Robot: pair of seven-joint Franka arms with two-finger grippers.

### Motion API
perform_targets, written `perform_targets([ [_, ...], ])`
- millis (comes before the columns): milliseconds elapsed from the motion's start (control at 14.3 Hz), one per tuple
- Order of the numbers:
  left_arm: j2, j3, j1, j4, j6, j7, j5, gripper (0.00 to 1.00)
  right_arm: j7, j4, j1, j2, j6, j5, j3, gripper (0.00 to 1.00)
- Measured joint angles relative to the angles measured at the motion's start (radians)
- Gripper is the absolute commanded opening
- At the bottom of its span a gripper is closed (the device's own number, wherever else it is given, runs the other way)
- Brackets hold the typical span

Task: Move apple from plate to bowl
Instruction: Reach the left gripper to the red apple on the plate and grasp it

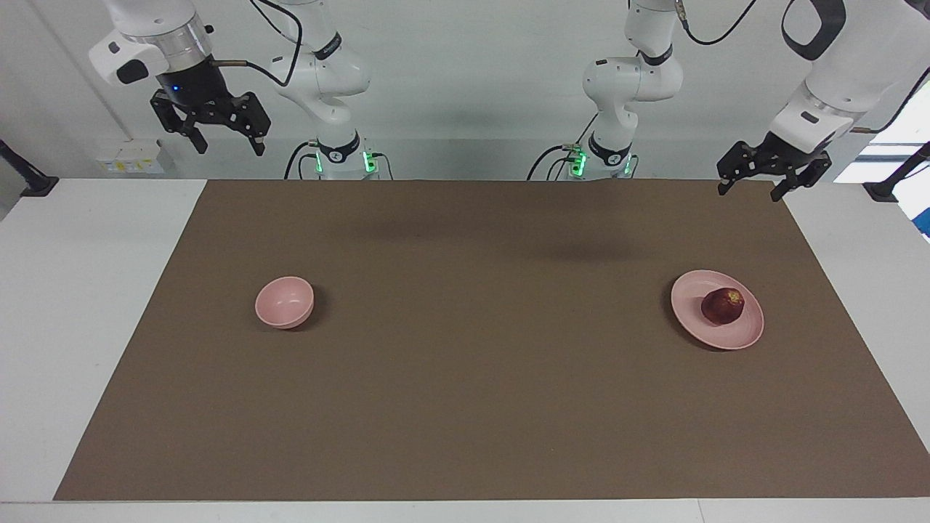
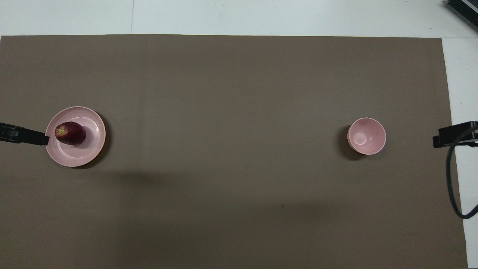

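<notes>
My left gripper is about to grab the apple (image 2: pixel 70 133) by its round sides, so that it can lift it from the plate and pass it to my right gripper.
The dark red apple (image 1: pixel 722 306) (image 2: pixel 70 133) lies on the pale pink plate (image 1: pixel 690 301) (image 2: pixel 86 153) toward the left arm's end of the table. The small pale pink bowl (image 1: pixel 284 302) (image 2: pixel 366 135) stands empty toward the right arm's end. My left gripper (image 1: pixel 750 190) is open and empty, up in the air over the middle of the mat's left end, beside the plate. My right gripper (image 1: pixel 227 147) is open and empty, raised high over the middle of its own end.
A brown mat (image 1: pixel 465 363) covers most of the white table (image 1: pixel 73 290). The plate and bowl stand wide apart on it. A black cable (image 2: pixel 453 186) hangs by the right gripper in the overhead view.
</notes>
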Motion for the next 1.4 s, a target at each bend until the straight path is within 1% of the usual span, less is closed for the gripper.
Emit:
perform_targets([
  [280, 0.019, 0.013, 0.007, -0.129, 0.207, 0.028, 0.000, 1.00, 0.000, 0.000, 0.000, 0.000, 0.000, 0.000, 0.000, 1.00],
  [420, 0.059, 0.014, 0.013, -0.165, 0.317, 0.028, -0.004, 1.00, 0.000, 0.000, 0.000, 0.000, 0.000, 0.000, 0.000, 1.00],
  [560, 0.121, 0.014, 0.025, -0.188, 0.435, 0.029, -0.046, 1.00, 0.000, 0.000, 0.000, 0.000, 0.000, 0.000, 0.000, 1.00],
  [630, 0.151, 0.015, 0.031, -0.194, 0.467, 0.039, -0.073, 1.00, 0.000, 0.000, 0.000, 0.000, 0.000, 0.000, 0.000, 1.00],
  [770, 0.195, 0.015, 0.040, -0.200, 0.490, 0.064, -0.102, 1.00, 0.000, 0.000, 0.000, 0.000, 0.000, 0.000, 0.000, 1.00],
  [1049, 0.233, 0.015, 0.053, -0.206, 0.513, 0.110, -0.106, 1.00, 0.000, 0.000, 0.000, 0.000, 0.000, 0.000, 0.000, 1.00],
  [1119, 0.235, 0.016, 0.054, -0.206, 0.515, 0.118, -0.107, 0.96, 0.000, 0.000, 0.000, 0.000, 0.000, 0.000, 0.000, 1.00],
  [1329, 0.236, 0.016, 0.054, -0.210, 0.515, 0.124, -0.107, 0.52, 0.000, 0.000, 0.000, 0.000, 0.000, 0.000, 0.000, 1.00],
  [1399, 0.236, 0.016, 0.054, -0.213, 0.515, 0.124, -0.107, 0.36, 0.000, 0.000, 0.000, 0.000, 0.000, 0.000, 0.000, 1.00],
])
